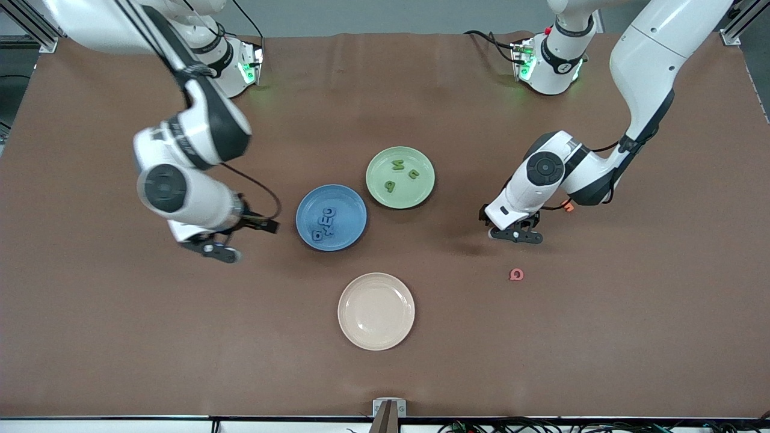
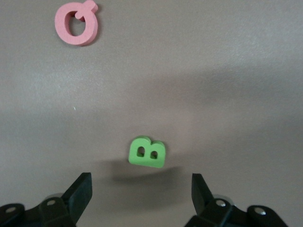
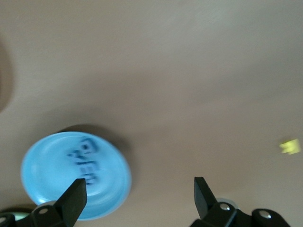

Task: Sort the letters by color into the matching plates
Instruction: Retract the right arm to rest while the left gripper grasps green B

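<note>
I should move my left gripper about 2 cm across toward the green B (image 2: 147,152) and lower it about 1 cm first, because both fingers are still short of the B and would miss it if I closed now.
The blue plate (image 1: 351,206) holds several blue letters (image 1: 325,224); the right wrist view shows this blue plate (image 3: 42,175) and its blue letters (image 3: 85,163) too. Three green letters (image 1: 397,164) lie in the pale green plate (image 1: 416,193). A green B (image 2: 147,152) lies on the mat just ahead of my open left gripper (image 2: 142,194), which hangs low over it; in the front view the left gripper (image 1: 516,236) hides it. My right gripper (image 1: 216,249) stands open and empty over the mat beside the blue plate, as the right wrist view of that gripper (image 3: 139,196) confirms.
A cream plate (image 1: 376,311) sits nearer the front camera than the blue plate. A pink Q (image 1: 516,275) lies close to the left gripper, and the left wrist view shows that pink Q (image 2: 76,23). An orange piece (image 1: 568,206) lies by the left arm. A yellow piece (image 3: 289,146) lies on the mat.
</note>
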